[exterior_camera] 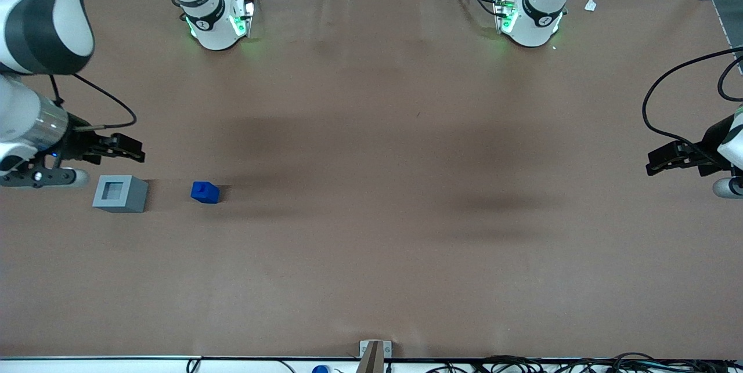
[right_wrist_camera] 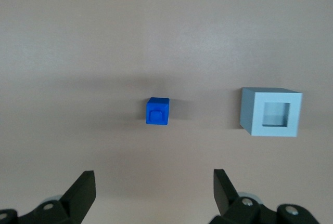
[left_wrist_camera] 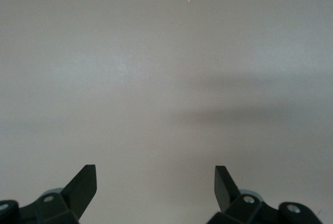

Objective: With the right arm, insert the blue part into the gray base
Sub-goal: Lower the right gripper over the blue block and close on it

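To insert the blue part into the gray base's square hole (exterior_camera: 112,191), my right gripper next needs to grab the blue part's opposite sides.
The blue part (exterior_camera: 205,192) stands on the brown table with its stud up, beside the gray base (exterior_camera: 120,194) and a short gap from it toward the parked arm's end. The gray base's square recess faces up and is empty. The right arm's gripper (exterior_camera: 138,151) hangs above the table, a little farther from the front camera than the gray base, at the working arm's end. In the right wrist view the gripper (right_wrist_camera: 153,174) is open and empty, with the blue part (right_wrist_camera: 157,111) and gray base (right_wrist_camera: 271,112) both apart from its fingers.
The two arm bases (exterior_camera: 217,22) (exterior_camera: 531,19) stand at the table's back edge. A small white scrap (exterior_camera: 590,5) lies near the back corner. Cables and a bracket (exterior_camera: 374,350) run along the front edge.
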